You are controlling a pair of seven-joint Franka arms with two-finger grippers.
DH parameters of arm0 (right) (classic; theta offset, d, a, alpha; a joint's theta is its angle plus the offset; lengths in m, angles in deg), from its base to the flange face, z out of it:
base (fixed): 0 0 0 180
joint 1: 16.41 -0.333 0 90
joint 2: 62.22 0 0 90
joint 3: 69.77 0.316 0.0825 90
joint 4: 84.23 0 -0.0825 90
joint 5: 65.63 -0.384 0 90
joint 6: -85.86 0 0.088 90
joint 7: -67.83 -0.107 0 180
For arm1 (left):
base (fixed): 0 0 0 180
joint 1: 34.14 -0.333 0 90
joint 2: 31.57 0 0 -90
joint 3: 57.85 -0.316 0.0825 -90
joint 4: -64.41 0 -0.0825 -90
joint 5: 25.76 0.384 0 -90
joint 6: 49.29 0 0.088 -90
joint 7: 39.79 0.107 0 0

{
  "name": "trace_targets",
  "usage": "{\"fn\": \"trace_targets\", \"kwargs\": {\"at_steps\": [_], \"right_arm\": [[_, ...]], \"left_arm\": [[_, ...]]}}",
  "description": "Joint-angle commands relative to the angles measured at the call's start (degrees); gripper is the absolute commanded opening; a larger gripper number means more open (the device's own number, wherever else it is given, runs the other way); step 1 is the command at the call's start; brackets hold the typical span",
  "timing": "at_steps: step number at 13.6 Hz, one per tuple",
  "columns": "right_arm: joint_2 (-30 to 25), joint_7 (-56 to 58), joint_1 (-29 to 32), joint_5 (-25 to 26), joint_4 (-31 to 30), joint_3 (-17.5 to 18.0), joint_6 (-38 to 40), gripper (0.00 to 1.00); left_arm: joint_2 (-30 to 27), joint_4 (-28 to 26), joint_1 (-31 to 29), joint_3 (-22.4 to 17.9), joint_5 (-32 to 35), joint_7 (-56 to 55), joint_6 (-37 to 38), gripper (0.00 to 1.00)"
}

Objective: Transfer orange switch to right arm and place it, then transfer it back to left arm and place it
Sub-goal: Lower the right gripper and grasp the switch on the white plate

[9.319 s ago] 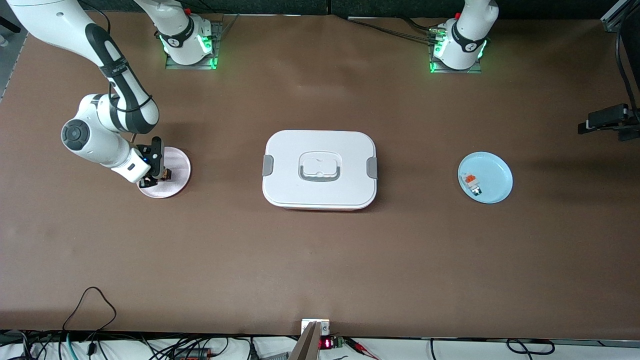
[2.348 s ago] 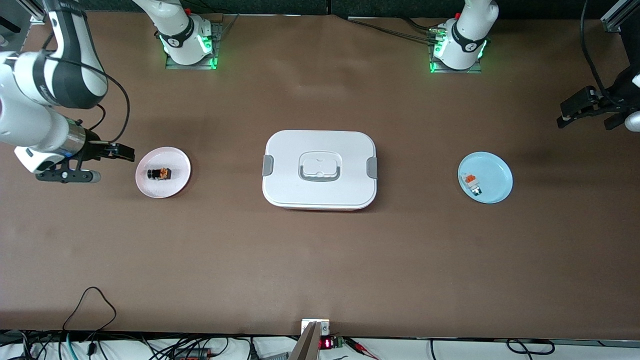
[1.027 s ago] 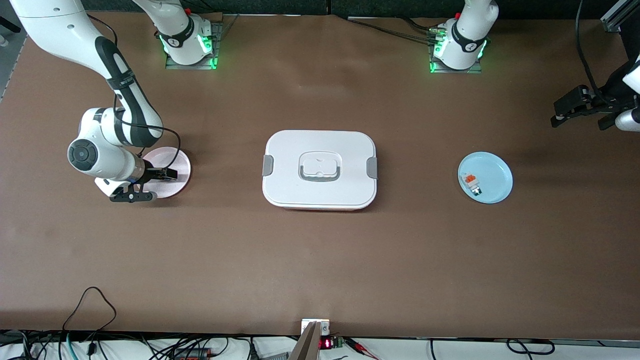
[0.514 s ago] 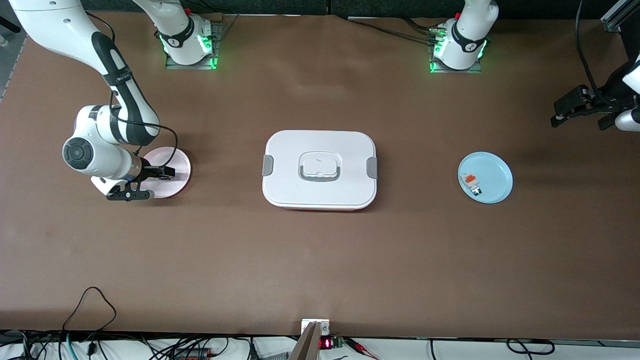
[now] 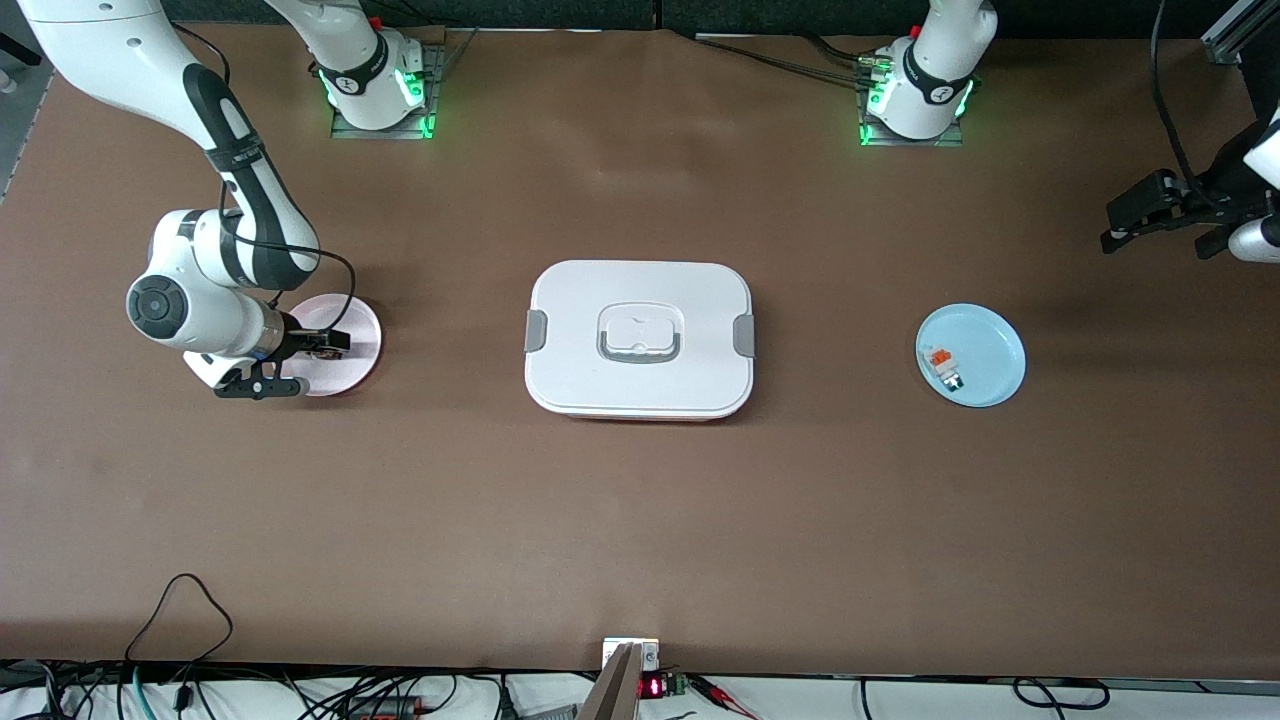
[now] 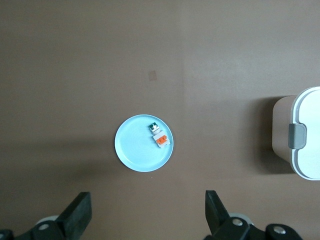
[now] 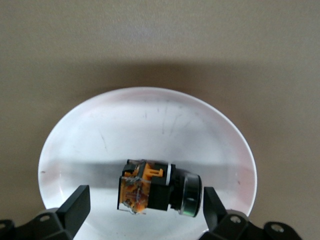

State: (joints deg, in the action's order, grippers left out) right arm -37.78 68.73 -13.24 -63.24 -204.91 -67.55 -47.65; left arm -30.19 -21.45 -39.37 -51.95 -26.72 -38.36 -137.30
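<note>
The switch's orange rear part point(image 5: 327, 354) point(image 7: 135, 190) is still below my fingers, with the pink plate under the switch. It isn't time to close yet: my right gripper needs to lower first, then close on the switch.
The orange switch point(image 7: 160, 192) lies on its side on the pink plate point(image 7: 150, 125), black body with an orange rear part. My right gripper point(image 7: 144, 201) is open and low over that plate, one finger on each side of the switch, neither touching it. In the front view this gripper point(image 5: 328, 342) covers most of the switch on the pink plate point(image 5: 358, 328). The white box point(image 5: 640, 290) stands mid-table. My left gripper point(image 5: 1118, 226) is open and empty, held high over the left arm's end of the table; the left wrist view shows its fingers point(image 6: 80, 210) wide apart.
A blue plate point(image 5: 990, 345) with a small white block with orange tabs point(image 5: 942, 364) sits between the box and the left arm's end. The left wrist view shows the same plate point(image 6: 135, 150), the block point(image 6: 159, 137) and the box's edge point(image 6: 307, 140).
The right arm swung back from the table's end and brought its open gripper down around the switch on the pink plate. In the last second it only shifted slightly. The left arm barely moved.
</note>
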Motion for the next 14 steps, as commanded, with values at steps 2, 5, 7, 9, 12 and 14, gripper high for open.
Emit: {"fn": "trace_targets", "kwargs": {"at_steps": [2,5,7,9,12,14], "right_arm": [[-0.2,0.9,1.7,0.4,-2.2,0.2,-0.4,1.0],[0.1,0.9,1.8,0.6,-2.2,0.2,-1.1,1.0],[1.0,0.9,1.8,0.6,-2.3,0.2,-2.5,1.0],[1.1,0.9,1.8,0.6,-3.2,0.2,-4.6,1.0],[1.1,0.9,1.8,0.6,-4.0,0.2,-6.2,1.0],[1.1,0.8,1.8,0.5,-4.2,0.2,-6.2,0.99]], "left_arm": [[0.9,1.9,0.4,0.1,1.1,-0.3,1.4,1.0],[0.9,1.9,0.4,0.0,1.1,-0.4,1.6,1.0],[0.9,1.9,0.4,-0.1,1.1,-0.4,1.6,1.0],[0.9,1.8,0.4,-0.1,1.0,-0.6,1.7,1.0],[1.2,1.7,0.4,-0.2,1.0,-0.8,3.0,1.0],[2.0,1.7,-0.1,-0.4,1.0,-0.7,3.5,1.0]]}}
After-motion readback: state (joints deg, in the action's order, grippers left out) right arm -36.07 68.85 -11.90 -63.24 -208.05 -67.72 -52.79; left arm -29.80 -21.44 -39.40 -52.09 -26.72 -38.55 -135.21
